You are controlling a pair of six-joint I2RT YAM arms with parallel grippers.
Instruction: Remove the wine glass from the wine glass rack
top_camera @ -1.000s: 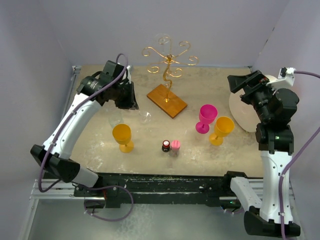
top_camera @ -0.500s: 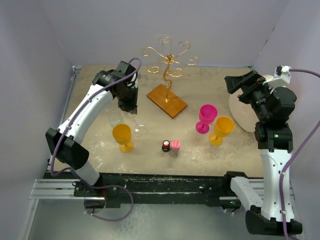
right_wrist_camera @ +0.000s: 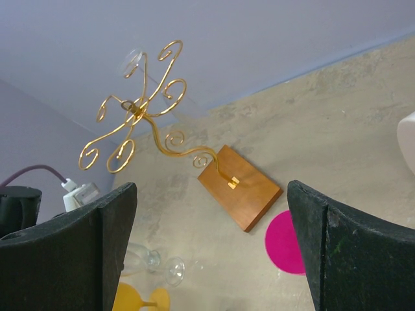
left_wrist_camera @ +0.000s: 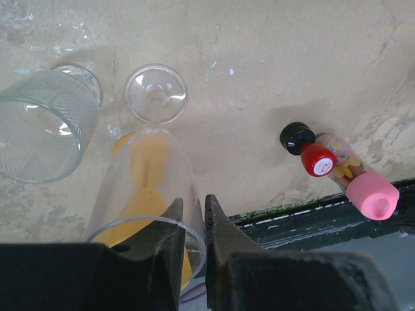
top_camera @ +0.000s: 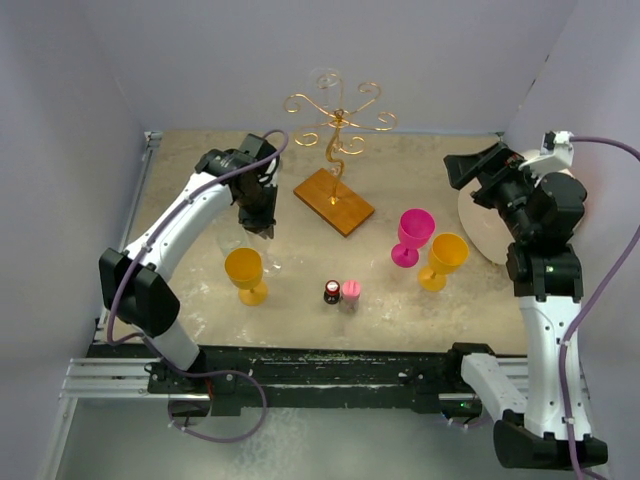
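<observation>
The wine glass has its foot (left_wrist_camera: 155, 94) flat on empty table beside the tumbler and would stay standing, so my left gripper should open now.
The wine glass rack (top_camera: 338, 112) is gold wire on a brown wooden base (top_camera: 333, 201); it also shows in the right wrist view (right_wrist_camera: 139, 107). A clear wine glass (top_camera: 325, 80) hangs at its top, faint in the right wrist view (right_wrist_camera: 133, 61). My left gripper (top_camera: 262, 230) is left of the base, shut on the rim of another clear wine glass (left_wrist_camera: 152, 188), its foot (left_wrist_camera: 155, 94) toward the table. My right gripper (top_camera: 465, 170) is open and empty, raised at the right, facing the rack.
A clear tumbler (left_wrist_camera: 39, 126) and a yellow goblet (top_camera: 245, 272) stand by the left gripper. Two small bottles (top_camera: 341, 293) lie near the front. A pink goblet (top_camera: 413, 235), a second yellow goblet (top_camera: 445, 258) and a round white tub (top_camera: 478, 228) are at the right.
My left gripper has moved down, carrying the clear wine glass by its rim. The right wrist has shifted slightly left.
</observation>
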